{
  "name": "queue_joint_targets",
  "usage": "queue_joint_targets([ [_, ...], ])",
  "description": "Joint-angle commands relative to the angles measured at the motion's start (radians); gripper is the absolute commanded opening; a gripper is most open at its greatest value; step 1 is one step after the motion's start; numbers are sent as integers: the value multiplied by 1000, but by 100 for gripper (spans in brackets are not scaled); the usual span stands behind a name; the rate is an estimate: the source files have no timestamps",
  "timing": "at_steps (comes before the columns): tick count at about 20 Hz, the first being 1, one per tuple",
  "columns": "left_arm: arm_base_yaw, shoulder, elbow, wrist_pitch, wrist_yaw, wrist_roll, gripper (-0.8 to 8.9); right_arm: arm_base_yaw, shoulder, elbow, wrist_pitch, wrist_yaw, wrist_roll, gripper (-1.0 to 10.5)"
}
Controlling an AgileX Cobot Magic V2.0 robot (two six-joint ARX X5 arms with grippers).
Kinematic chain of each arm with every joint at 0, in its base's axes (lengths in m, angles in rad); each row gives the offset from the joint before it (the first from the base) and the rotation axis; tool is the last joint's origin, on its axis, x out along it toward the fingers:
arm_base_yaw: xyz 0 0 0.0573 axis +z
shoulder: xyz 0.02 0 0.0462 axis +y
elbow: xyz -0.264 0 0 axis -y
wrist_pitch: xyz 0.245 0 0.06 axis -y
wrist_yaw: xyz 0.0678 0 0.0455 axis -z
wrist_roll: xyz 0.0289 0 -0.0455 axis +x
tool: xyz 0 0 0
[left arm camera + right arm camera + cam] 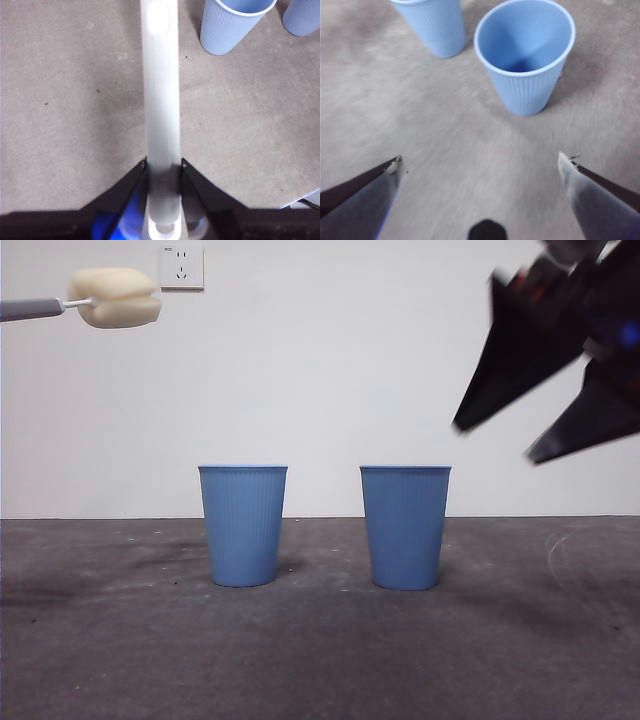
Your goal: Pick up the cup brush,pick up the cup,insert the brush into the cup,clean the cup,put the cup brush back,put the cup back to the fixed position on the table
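Observation:
My right gripper grabs the blue ribbed cup around its narrower lower body (405, 552) next, where the fingers fit. The cup flares to a wide rim (405, 467).
The cup brush (112, 297) hangs level high at the left of the front view, cream sponge head pointing right. Its pale handle (161, 100) runs out from between the jaws of my left gripper (162, 165), which is shut on it. Two blue ribbed cups stand upright on the table (320, 640). The right-hand cup (404, 526) lies nearest my right gripper (495, 440), which hangs open, high at the right. In the right wrist view that cup (526, 55) stands ahead of the open right gripper (480, 162), its inside empty.
The second blue cup (242, 525) stands left of the first, with a gap between them; it also shows as the cup (432, 22) farther from the right gripper. A white wall with a socket (181, 266) backs the table.

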Motion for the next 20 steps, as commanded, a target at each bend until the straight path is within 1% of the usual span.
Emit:
queue_joint_targets([
  [1,0,-3,-5,-9,1,9,-9,42,37,-90,204,43,78,563],
  [4,0,-3,-5,-15,2,9,-9,85,109,-203,484,145,125,563],
  [6,0,-3,-5,-16,3,10,-9,92,168,-253,647,179,133,563],
  [9,0,-3,-5,-15,55,11,-9,92,272,-277,833,195,146,563],
  [12,0,-3,-5,-15,52,12,-9,92,388,-277,988,204,171,563],
  [16,0,-3,-5,-16,52,13,-9,92,525,-273,1149,226,177,563],
  [20,0,-3,-5,-14,52,13,-9,92,616,-238,1228,227,178,563],
])
